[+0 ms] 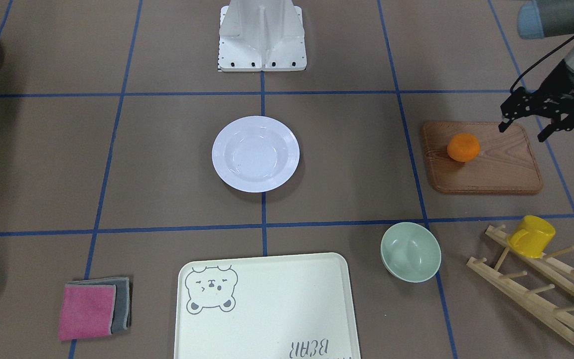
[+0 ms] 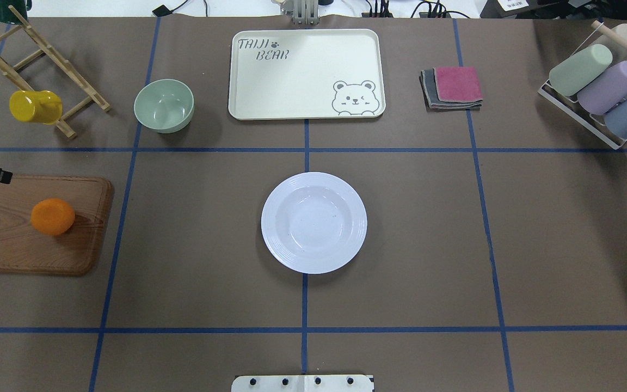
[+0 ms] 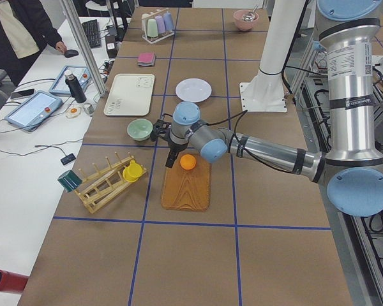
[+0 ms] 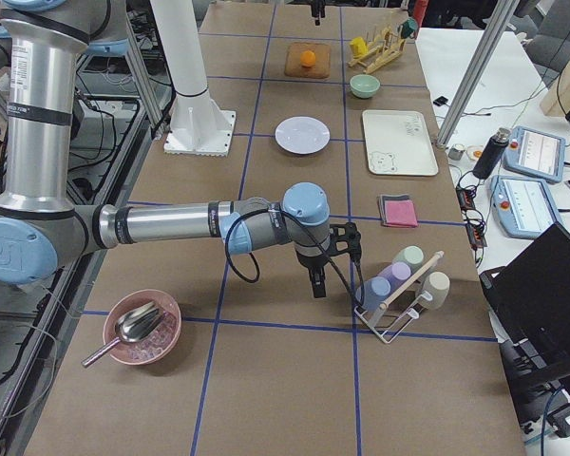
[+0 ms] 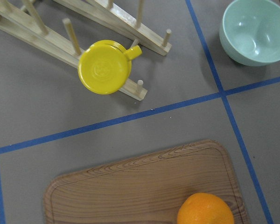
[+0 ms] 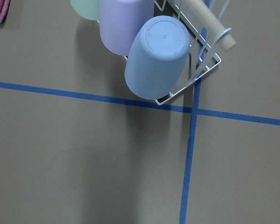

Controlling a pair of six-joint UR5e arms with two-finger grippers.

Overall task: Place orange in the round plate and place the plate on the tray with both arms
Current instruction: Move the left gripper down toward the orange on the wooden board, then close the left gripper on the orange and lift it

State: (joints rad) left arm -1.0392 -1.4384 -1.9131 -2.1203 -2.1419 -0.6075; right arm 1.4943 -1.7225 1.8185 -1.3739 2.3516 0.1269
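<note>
I should grab the orange by its round body [image 1: 463, 147] with my left gripper next, so that I can put the fruit in the round plate [image 1: 255, 153].
The orange [image 1: 463, 147] [image 2: 52, 216] lies on a brown wooden board [image 1: 496, 169] at my left side. My left gripper [image 1: 523, 130] hovers above the board's back corner, beside the orange and not touching it, with its fingers spread open and nothing between them. In the left wrist view only the top of the orange [image 5: 205, 210] shows, at the bottom edge. The white round plate [image 1: 255, 153] [image 2: 313, 222] sits bare at the table's middle. Beyond it lies the cream bear tray [image 1: 277, 299] [image 2: 302, 76]. My right gripper [image 4: 318, 280] hangs open over bare table near a cup rack.
A pale-green bowl [image 2: 164, 105] stands between the board and the tray. A yellow cup [image 2: 35, 106] hangs on a wooden rack [image 2: 47, 54] at the far left. Folded cloths [image 2: 452, 87] and a wire rack of cups [image 2: 602, 92] are at the far right. A pink bowl [image 4: 142, 326] sits near my right side.
</note>
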